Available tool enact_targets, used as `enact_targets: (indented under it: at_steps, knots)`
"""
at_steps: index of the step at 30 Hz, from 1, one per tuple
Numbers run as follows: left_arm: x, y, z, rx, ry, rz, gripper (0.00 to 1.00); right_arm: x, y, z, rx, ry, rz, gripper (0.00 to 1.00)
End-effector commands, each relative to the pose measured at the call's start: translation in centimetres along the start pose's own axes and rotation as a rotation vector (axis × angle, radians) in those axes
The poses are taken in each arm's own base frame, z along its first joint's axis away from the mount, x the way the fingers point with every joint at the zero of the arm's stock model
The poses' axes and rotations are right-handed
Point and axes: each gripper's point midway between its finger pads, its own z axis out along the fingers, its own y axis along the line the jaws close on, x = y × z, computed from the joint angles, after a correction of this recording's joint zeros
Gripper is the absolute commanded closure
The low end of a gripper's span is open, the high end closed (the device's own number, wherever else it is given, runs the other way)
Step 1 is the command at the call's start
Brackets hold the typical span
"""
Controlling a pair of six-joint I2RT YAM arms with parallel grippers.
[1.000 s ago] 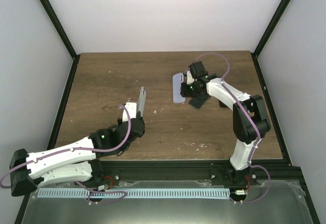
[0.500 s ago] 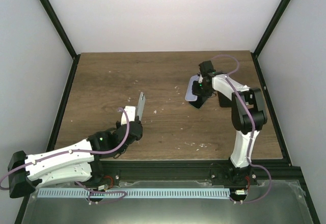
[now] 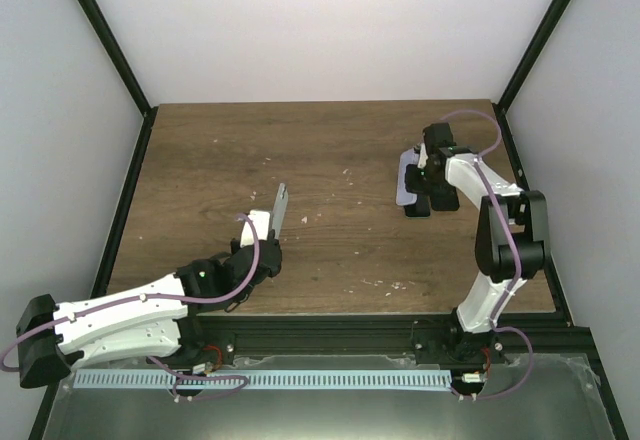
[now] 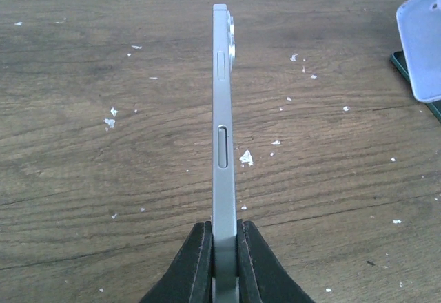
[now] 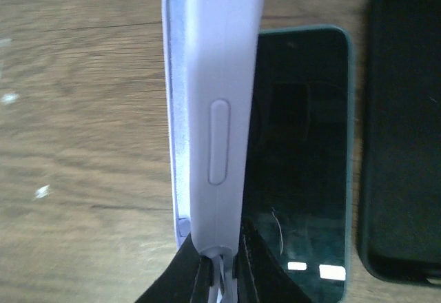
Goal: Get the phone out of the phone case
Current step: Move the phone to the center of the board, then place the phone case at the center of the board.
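My right gripper keeps holding the case for now, since the case is edge-on above the phone's side and would topple if I opened now. I should move the case about 5 cm to the left and lower it about 3 cm first, then let go.
My left gripper [image 3: 270, 238] is shut on the phone [image 3: 279, 208], a slim slab with a grey metal edge. It holds the phone on edge above the table's middle left. In the left wrist view the phone [image 4: 222, 110] stands edge-on between my fingertips [image 4: 224, 251]. My right gripper [image 3: 421, 182] is shut on the pale lilac phone case [image 3: 407, 174] at the right rear. In the right wrist view the case [image 5: 217, 76] runs up from my gripper [image 5: 222, 265], edge-on and empty. The case's corner also shows in the left wrist view [image 4: 420, 48].
A black phone with a teal rim [image 5: 300, 158] lies flat under the case, with another dark slab [image 5: 403, 131] to its right. They show as dark shapes [image 3: 417, 207] in the top view. White crumbs dot the wooden table [image 3: 220, 160].
My right gripper has carried the case to the right, pushing the teal-rimmed phone along towards the other dark slab. My left gripper has drawn back a little with the phone, which now tilts slightly.
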Motion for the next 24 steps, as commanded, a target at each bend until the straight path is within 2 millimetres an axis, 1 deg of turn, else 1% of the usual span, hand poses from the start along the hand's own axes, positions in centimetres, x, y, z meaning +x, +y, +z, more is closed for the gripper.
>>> enact_targets:
  at_steps: [1,2,3,6,9,13,18,21,24]
  knots:
    - [-1.6,-0.3,-0.2,0.009,-0.058,-0.026,1.00,-1.9,5.0,-3.9,-0.269,-0.096,-0.243,0.99]
    - [-1.6,-0.2,-0.2,0.007,-0.058,-0.023,1.00,-1.6,6.5,-4.4,-0.354,-0.087,-0.276,0.99]
    - [-1.7,-0.1,-0.3,0.004,-0.059,-0.022,1.00,-1.5,7.3,-4.7,-0.402,-0.076,-0.284,0.99]
    - [-1.7,0.0,-0.4,0.003,-0.059,-0.022,1.00,-1.0,8.5,-4.3,-0.488,-0.031,-0.262,0.99]
    - [-1.7,0.0,-0.5,0.005,-0.058,-0.020,1.00,0.0,8.8,-2.8,-0.528,0.033,-0.236,0.99]
    - [-1.6,0.0,-0.4,0.004,-0.052,-0.007,1.00,1.8,9.1,-1.0,-0.580,0.119,-0.231,0.99]
    - [-1.6,-0.6,-0.1,0.014,-0.038,0.038,1.00,3.1,6.9,1.8,-0.521,0.190,-0.193,0.99]
    - [-1.3,-0.9,0.2,0.008,-0.026,0.072,1.00,3.4,6.1,2.3,-0.511,0.189,-0.174,0.99]
    - [-1.2,-1.4,0.6,0.008,-0.019,0.099,1.00,3.2,5.6,2.2,-0.504,0.161,-0.161,0.99]
